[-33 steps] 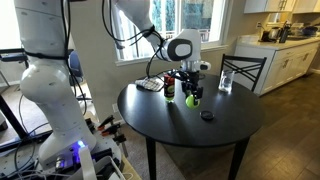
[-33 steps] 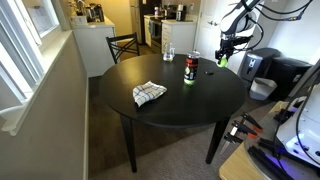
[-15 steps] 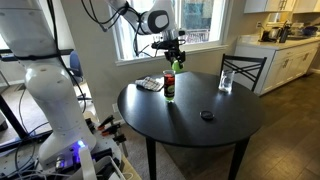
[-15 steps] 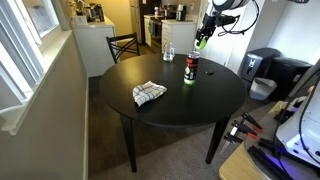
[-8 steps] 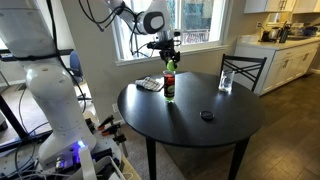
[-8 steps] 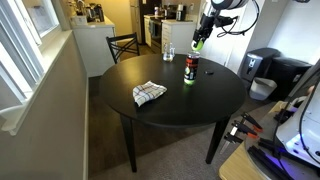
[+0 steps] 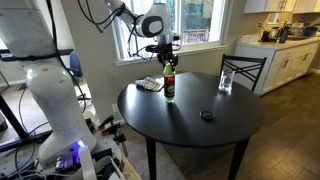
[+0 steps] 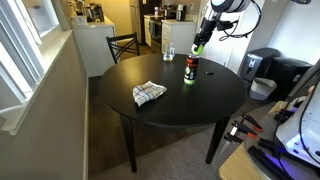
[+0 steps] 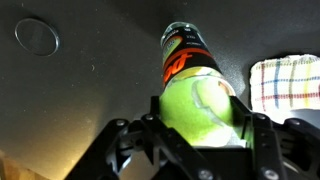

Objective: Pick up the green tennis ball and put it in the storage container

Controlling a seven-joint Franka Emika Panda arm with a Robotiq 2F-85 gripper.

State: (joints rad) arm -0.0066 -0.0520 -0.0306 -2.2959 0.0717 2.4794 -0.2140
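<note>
The tennis ball in my fingers is squarely over the storage container's rim. It would come down inside if I opened now, so my gripper will open.
My gripper [image 9: 205, 122] is shut on the green tennis ball [image 9: 203, 110], a fuzzy yellow-green ball that fills the space between the fingers. In both exterior views I hold the ball [image 7: 169, 67] [image 8: 197, 46] in the air a short way above the storage container [image 7: 169, 87] [image 8: 189, 70]. The container is a narrow dark can with a red band, standing upright on the round black table [image 7: 190, 125]. In the wrist view the container's top [image 9: 183, 52] shows just beyond the ball. The gripper also shows in both exterior views [image 7: 167, 60] [image 8: 199, 41].
A clear drinking glass [image 7: 226, 81] [image 8: 167, 53] [image 9: 37, 37], a checked cloth [image 7: 149, 84] [image 8: 149, 93] [image 9: 290, 85] and a small flat black round object [image 7: 206, 115] [image 8: 209, 72] are on the table. A dark chair [image 7: 245, 68] stands at its far side.
The gripper has lifted the ball from beside the can and carried it up and across. Over the last half second it has shifted slightly, closer to above the can.
</note>
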